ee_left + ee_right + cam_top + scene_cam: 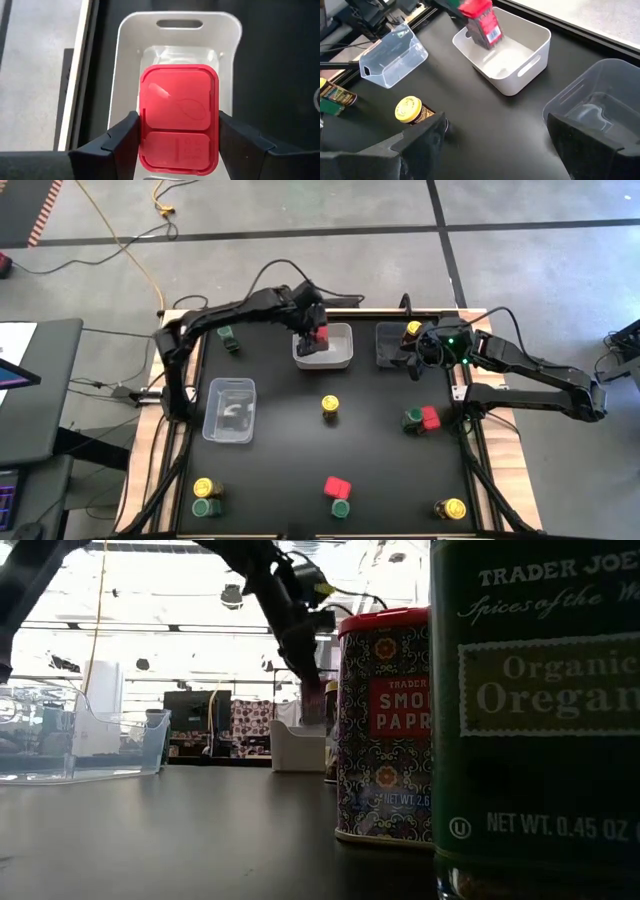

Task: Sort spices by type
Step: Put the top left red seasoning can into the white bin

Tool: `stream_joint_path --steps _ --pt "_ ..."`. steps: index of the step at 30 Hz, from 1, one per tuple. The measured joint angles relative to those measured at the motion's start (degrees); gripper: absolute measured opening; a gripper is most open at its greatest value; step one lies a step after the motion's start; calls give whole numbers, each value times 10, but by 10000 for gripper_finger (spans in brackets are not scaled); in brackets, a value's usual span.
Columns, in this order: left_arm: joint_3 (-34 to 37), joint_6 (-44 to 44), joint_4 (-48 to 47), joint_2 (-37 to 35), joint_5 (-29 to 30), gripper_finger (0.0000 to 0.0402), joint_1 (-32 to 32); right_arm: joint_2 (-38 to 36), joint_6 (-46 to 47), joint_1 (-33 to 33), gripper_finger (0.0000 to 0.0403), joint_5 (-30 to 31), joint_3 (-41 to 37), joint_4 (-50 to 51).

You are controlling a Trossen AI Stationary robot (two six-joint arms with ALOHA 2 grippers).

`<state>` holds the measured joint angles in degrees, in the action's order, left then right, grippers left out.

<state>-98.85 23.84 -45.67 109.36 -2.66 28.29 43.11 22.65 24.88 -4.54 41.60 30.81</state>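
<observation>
My left gripper keeps hold of the red box (pixel 179 117) for now and should lower it about 7 cm before letting go: the box hangs above the white tray's rim (pixel 235 30) and would drop if the gripper opened now.
My left gripper (pixel 179 137) is shut on a red square-topped spice box (pixel 482 22) over the white tray (pixel 340 352) at the table's far middle. My right gripper (pixel 500 145) stands open with nothing between its fingers. It is above a clear tray (pixel 388 345) at the far right, where a yellow-lidded jar (pixel 413 328) stands. Other spices stand upright on the black table: a yellow-lidded jar (pixel 330 406) at the centre, a green-lidded jar (pixel 228 336) at the far left, and a red box (pixel 337 487) by a green jar (pixel 341 507) near the front edge. My left gripper pinches the red box between its two fingers (pixel 122 142), on two opposite sides just under its lid (pixel 145 125). The fingers come from above, slanting down. The box hangs tilted below them, its lower end (pixel 491 40) over the inside of the white tray.
An empty clear tray (pixel 230 408) lies at the left. A pair of jars stands at the front left (pixel 205 496) corner and a single yellow-lidded jar at the front right (pixel 450 508). A green jar and a red box (pixel 422 419) stand at the right. In the low view, a paprika box (pixel 385 725) and an oregano jar (pixel 540 720) fill the foreground.
</observation>
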Motion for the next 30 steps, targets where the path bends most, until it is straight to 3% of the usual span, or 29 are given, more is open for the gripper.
stream_joint_path --steps 17,30 --pt "31 82 17 33 -14 224 42 0 20 0 374 0 0 2" --pt "46 90 50 33 -26 224 55 0 29 0 374 0 0 2"
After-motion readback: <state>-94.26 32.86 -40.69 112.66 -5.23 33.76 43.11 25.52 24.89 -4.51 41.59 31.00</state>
